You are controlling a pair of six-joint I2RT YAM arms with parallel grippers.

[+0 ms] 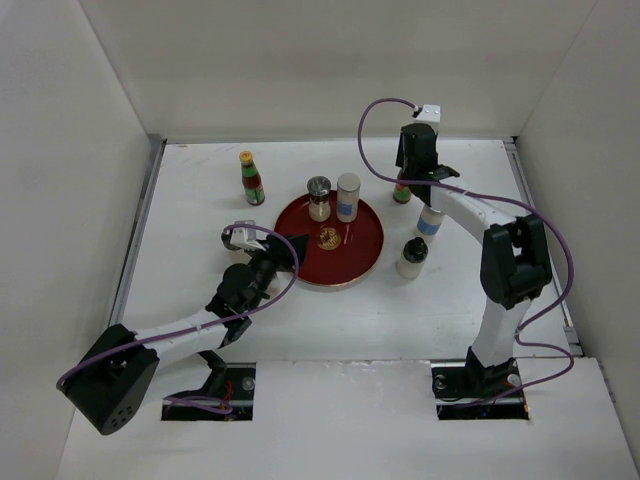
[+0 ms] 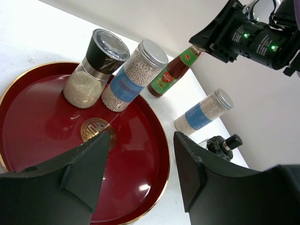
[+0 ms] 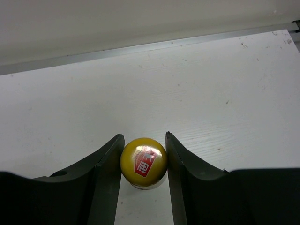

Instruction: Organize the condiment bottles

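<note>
The red-sauce bottle would come up with my right gripper if I lifted it now, because the gripper's fingers are closed on both sides of the yellow cap [image 3: 143,162].
A red-sauce bottle stands at the back right, its yellow cap [image 3: 143,162] between my right gripper's [image 3: 143,143] fingers, which touch both sides. From above, the right gripper [image 1: 405,172] covers this bottle [image 1: 402,192]. A second red-sauce bottle [image 1: 251,178] stands at the back left. A dark-lidded grinder [image 1: 318,198] and a silver-lidded blue-label jar [image 1: 347,196] stand on the red tray [image 1: 362,262]. Another blue-label jar [image 1: 430,222] and a squat dark-capped bottle [image 1: 411,258] stand right of the tray. My left gripper [image 1: 295,248] is open and empty over the tray's left rim, and also shows in its wrist view [image 2: 142,140].
White walls enclose the table on three sides. The right arm's forearm [image 1: 470,210] stretches over the blue-label jar at the right. In the left wrist view the grinder [image 2: 96,68], the jar [image 2: 133,75] and the tray [image 2: 150,140] lie ahead.
</note>
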